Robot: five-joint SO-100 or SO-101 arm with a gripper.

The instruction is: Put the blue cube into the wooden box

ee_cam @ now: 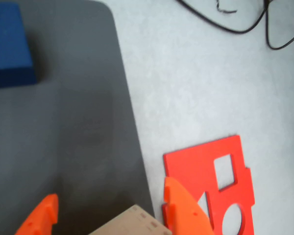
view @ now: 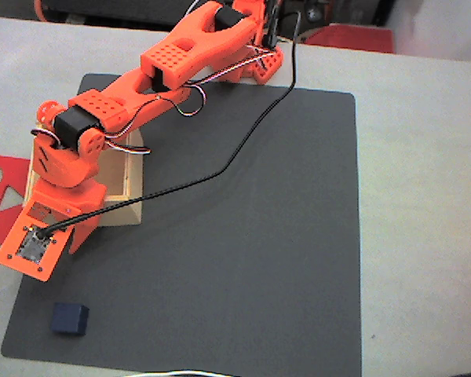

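Note:
I need to put the blue cube (view: 69, 318) into the wooden box, so next I will grip it by its opposite sides with my gripper.
The blue cube (view: 69, 318) lies on the dark mat near its front left corner; the wrist view has the blue cube (ee_cam: 7, 44) at the upper left. The wooden box (view: 124, 210) stands at the mat's left edge, largely covered by the orange arm. My gripper (view: 56, 242) hangs over the box's front left corner, well short of the cube. In the wrist view the gripper (ee_cam: 109, 192) is open, its two orange fingertips (ee_cam: 179, 203) apart above a corner of the wooden box (ee_cam: 132, 223), with nothing held.
A flat red cut-out sheet (view: 4, 200) lies on the pale table left of the box, also the red sheet (ee_cam: 210, 178) in the wrist view. A black cable (view: 220, 169) trails across the dark mat (view: 251, 259). Wide open mat lies to the right.

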